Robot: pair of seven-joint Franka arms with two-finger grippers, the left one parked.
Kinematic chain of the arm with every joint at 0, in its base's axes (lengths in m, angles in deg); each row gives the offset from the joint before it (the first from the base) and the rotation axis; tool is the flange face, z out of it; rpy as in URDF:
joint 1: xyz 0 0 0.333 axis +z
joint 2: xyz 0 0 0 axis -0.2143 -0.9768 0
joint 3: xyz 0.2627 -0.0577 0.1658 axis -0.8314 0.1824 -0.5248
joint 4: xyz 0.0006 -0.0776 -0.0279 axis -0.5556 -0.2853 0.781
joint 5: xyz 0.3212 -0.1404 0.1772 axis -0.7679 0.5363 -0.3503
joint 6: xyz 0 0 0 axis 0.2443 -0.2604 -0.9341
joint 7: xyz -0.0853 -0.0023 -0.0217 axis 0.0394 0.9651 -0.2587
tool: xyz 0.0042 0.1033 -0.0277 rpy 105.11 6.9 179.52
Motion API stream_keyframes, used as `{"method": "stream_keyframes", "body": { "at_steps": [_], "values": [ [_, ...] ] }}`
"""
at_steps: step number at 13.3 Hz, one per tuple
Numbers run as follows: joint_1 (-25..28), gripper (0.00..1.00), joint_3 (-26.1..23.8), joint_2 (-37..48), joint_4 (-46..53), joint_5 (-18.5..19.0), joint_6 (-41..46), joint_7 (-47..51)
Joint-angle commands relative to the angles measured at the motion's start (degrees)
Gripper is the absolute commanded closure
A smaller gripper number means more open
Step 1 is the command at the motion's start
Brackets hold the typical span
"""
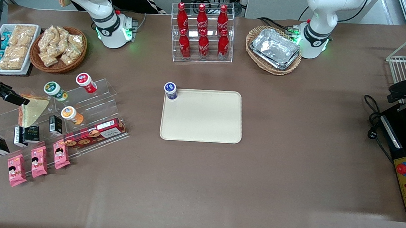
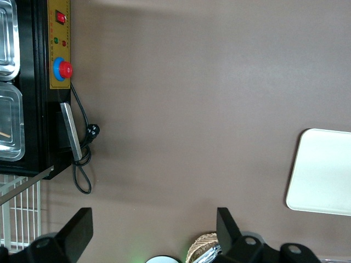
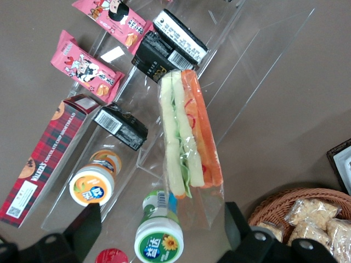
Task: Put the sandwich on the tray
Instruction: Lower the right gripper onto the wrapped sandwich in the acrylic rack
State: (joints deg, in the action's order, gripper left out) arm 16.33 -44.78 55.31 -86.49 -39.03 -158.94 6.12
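My right gripper is to take hold of the sandwich by its wrapped end [image 3: 198, 208] next, so that it can set the sandwich on the cream-beige tray.
The sandwich [image 1: 32, 111] is a wrapped wedge standing on the clear acrylic shelf [image 1: 90, 104] toward the working arm's end of the table. The right wrist view shows its edge with green and orange filling [image 3: 186, 137]. My right gripper [image 1: 17, 98] is open and empty, hovering at the sandwich's upper corner; in the wrist view [image 3: 163, 230] its fingers [image 3: 90, 224] stand wide apart, just short of the wrap's end. The cream-beige tray [image 1: 203, 116] lies flat mid-table and also shows in the left wrist view [image 2: 323, 170]. A blue-lidded bottle [image 1: 170, 90] stands on its corner.
Green-lid [image 1: 55, 90], red-lid [image 1: 86, 82] and orange-lid [image 1: 71, 114] bottles, black cartons [image 1: 32, 134], a red cookie box [image 1: 93, 133] and pink packets [image 1: 39, 160] share the shelf. Snack basket [image 1: 60, 48], cola rack [image 1: 202, 33] and foil trays [image 1: 275, 48] stand farther from the camera.
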Motion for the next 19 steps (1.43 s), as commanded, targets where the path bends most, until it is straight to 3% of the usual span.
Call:
{"method": "stream_keyframes", "body": {
  "at_steps": [1,15,16,17,19],
  "values": [
    [-0.5,0.00,-0.3,1.6,-4.4,3.2,-4.6,0.5],
    [-2.3,0.00,-0.3,0.0,-13.2,3.6,-18.4,-3.8],
    [-2.3,0.09,-0.3,0.0,-13.2,3.5,-18.4,-4.4],
    [-2.5,0.29,-0.3,0.0,-13.2,3.5,-18.4,-5.6],
    [-2.7,0.51,-0.3,0.0,-13.2,3.5,-18.4,-6.2]
  ]
}}
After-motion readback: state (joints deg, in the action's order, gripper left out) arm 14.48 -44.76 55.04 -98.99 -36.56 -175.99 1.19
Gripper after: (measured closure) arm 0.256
